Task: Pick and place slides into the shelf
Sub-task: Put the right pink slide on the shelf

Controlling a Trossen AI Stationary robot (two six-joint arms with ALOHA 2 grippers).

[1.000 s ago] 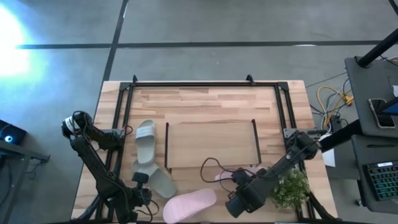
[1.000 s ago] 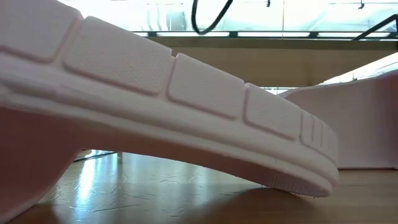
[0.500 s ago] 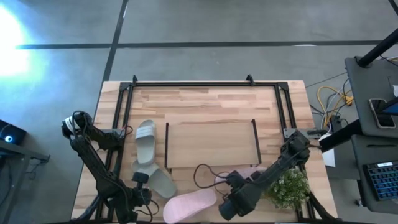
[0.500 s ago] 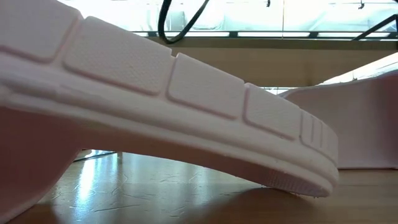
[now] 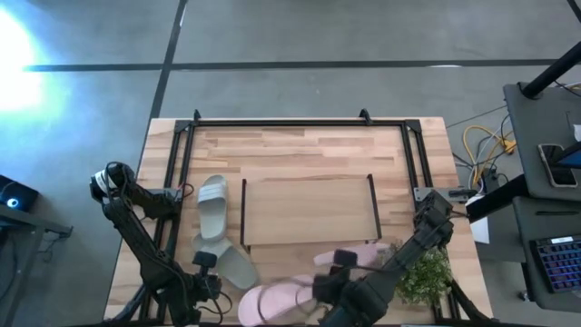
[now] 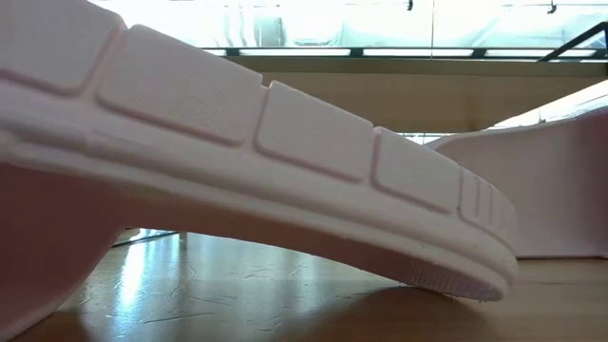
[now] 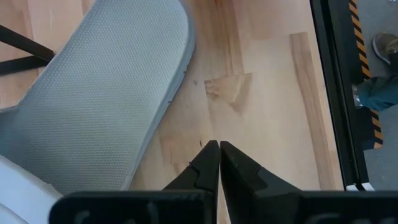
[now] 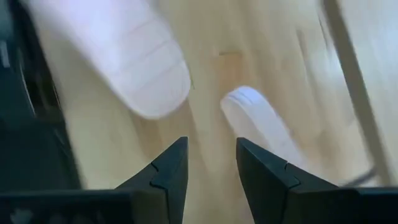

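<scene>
My right gripper takes hold of this pink slide by its sole's side edge (image 5: 369, 252) next, to place it on the shelf (image 5: 309, 211).
A pale pink slide (image 5: 272, 302) lies by the table's near edge; its treaded sole (image 6: 285, 142) fills the low view. My right gripper (image 5: 318, 292) hovers open over that slide's right end (image 8: 143, 68). A second pink slide (image 5: 363, 252) lies just behind it, in front of the shelf (image 5: 309, 211). Two grey-green slides (image 5: 213, 204) (image 5: 234, 265) lie left of the shelf. My left gripper (image 5: 205, 265) waits shut near the table's near left corner, beside the nearer grey-green slide (image 7: 106, 106).
A small green bushy plant (image 5: 422, 274) stands at the near right, under my right arm. A larger black tube frame (image 5: 300, 123) runs around the table. Bare wood shows behind the shelf.
My right gripper has swung toward the table's left and near edge, from beside the plant to over the near pink slide's right end. Its cable loop has left the low view. The slides have stayed put.
</scene>
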